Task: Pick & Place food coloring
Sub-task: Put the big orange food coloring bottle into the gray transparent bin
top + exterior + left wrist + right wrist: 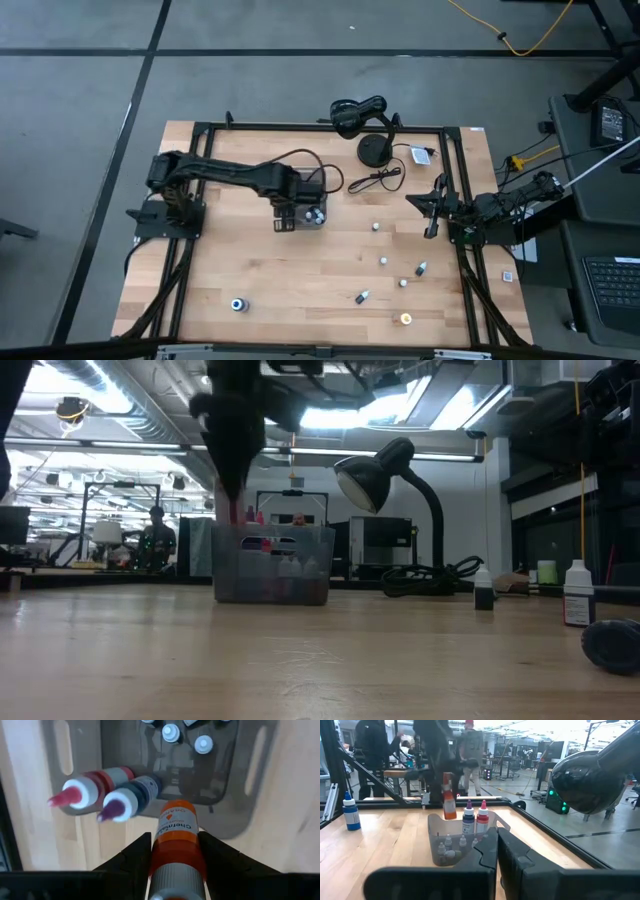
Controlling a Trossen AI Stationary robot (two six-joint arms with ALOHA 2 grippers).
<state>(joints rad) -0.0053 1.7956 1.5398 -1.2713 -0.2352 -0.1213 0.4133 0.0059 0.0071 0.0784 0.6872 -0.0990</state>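
Note:
My left gripper should lower about 6 cm before it releases, because the orange bottle's base is still above the gray tray's rim in the left wrist view. The bottle would tip if I opened my left gripper now.
My left gripper hovers over the gray tray near the table's middle, shut on an orange food coloring bottle. A red bottle and a dark blue one stand upright in the tray, along with several small white-capped bottles. More food coloring bottles are scattered over the right half of the table, some lying on their sides. My right gripper waits shut at the table's right edge, touching nothing. My left gripper pinches the orange bottle's upper body, just below its white collar, between its two fingers. The fingers come from above, pointing down. The bottle hangs upright below them, cap end up, lifted clear over the tray's edge.
A black desk lamp with a round base and its cable stands at the far edge. One bottle stands alone near the front left, and an orange-capped one sits front right. The black frame rails border the table.

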